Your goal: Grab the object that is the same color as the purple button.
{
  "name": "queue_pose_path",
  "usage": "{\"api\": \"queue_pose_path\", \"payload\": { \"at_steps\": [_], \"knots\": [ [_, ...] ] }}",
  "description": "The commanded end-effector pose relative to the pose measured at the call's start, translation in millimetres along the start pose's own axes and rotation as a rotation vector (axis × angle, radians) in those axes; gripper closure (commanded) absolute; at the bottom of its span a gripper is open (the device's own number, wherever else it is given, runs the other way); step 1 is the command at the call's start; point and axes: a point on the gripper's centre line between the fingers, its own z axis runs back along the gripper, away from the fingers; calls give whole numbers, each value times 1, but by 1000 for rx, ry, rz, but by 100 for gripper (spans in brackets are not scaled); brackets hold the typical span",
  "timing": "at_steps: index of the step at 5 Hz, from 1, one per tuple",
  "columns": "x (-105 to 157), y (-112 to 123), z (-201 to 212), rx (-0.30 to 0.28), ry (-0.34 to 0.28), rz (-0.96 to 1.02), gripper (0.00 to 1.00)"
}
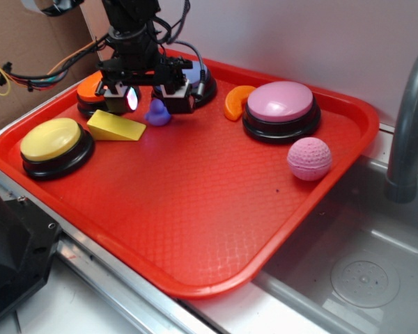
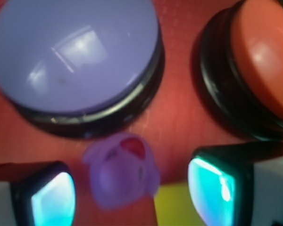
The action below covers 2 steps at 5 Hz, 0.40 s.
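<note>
My gripper should close on the purple duck [image 1: 157, 113] now. My fingers are beside the duck, so they would catch it.
The object, a tiny purple duck [image 1: 157, 113], stands on the red tray [image 1: 195, 209] just in front of the purple button [image 1: 196, 72], which the arm largely hides. My gripper [image 1: 153, 98] hangs low over the duck, open, one finger on each side. In the wrist view the duck [image 2: 125, 174] sits between the two glowing pads [image 2: 54, 200], nearer the left one, touching neither. My gripper [image 2: 132, 193] holds nothing. The purple button [image 2: 75, 52] fills the upper left of that view.
An orange button [image 1: 89, 88] and a yellow wedge [image 1: 116, 126] lie close on the duck's left. A yellow button [image 1: 52, 139] is at the front left. An orange crescent [image 1: 235, 101], a pink button [image 1: 280, 101] and a pink ball [image 1: 309, 158] sit right. A sink faucet [image 1: 407, 132] stands beyond the tray.
</note>
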Motion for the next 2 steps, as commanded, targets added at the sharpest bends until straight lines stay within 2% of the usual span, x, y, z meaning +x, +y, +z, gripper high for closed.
{"api": "queue_pose_path", "payload": {
  "at_steps": [1,2],
  "knots": [
    [16,5,3,-29,-52,50,62],
    [17,7,0,-32,-52,62,100]
  ]
}}
